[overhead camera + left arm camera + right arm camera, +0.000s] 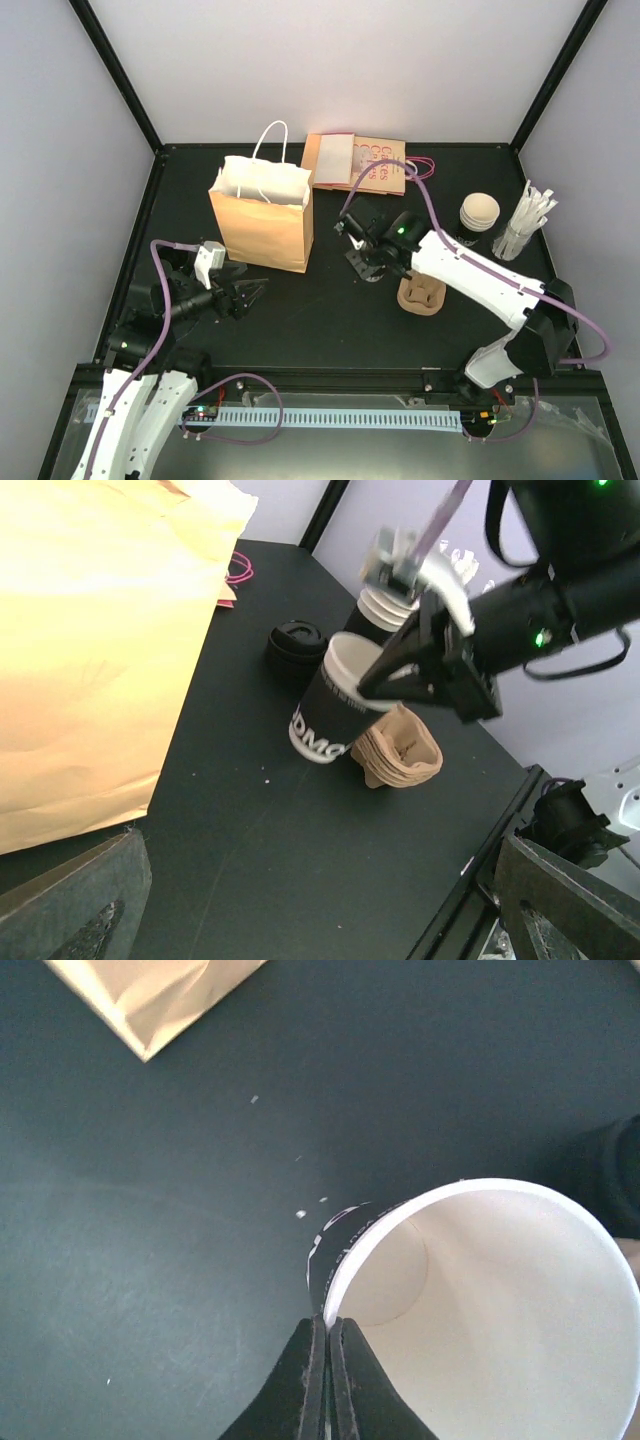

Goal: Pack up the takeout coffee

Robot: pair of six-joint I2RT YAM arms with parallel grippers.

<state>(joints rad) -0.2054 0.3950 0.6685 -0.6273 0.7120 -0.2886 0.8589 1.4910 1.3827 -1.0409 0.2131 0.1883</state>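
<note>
My right gripper should keep holding the takeout coffee cup [366,268] for now and move about 6 cm to the left and about 4 cm down first, before it lets go. The cup is tilted above the table beside the cup carriers, so it would tip over if I opened now.
The takeout coffee cup [333,708] is black with white lettering and cream-white inside, open-topped and tilted just left of the cup carrier. My right gripper [327,1328] is shut on its rim, one finger inside and one outside the cup [480,1310]. From above, the cup [366,268] shows as a dark shape under the right gripper [362,250]. Its round black lid [297,646] lies flat on the table behind the cup. My left gripper [246,295] is open and holds nothing, in front of the brown paper bag [262,215].
A stack of brown pulp cup carriers [421,293] sits right of the held cup. A stack of black cups [478,215] and a glass of white wrapped straws [525,225] stand at the back right. Flat paper bags [360,160] lie behind the upright bag.
</note>
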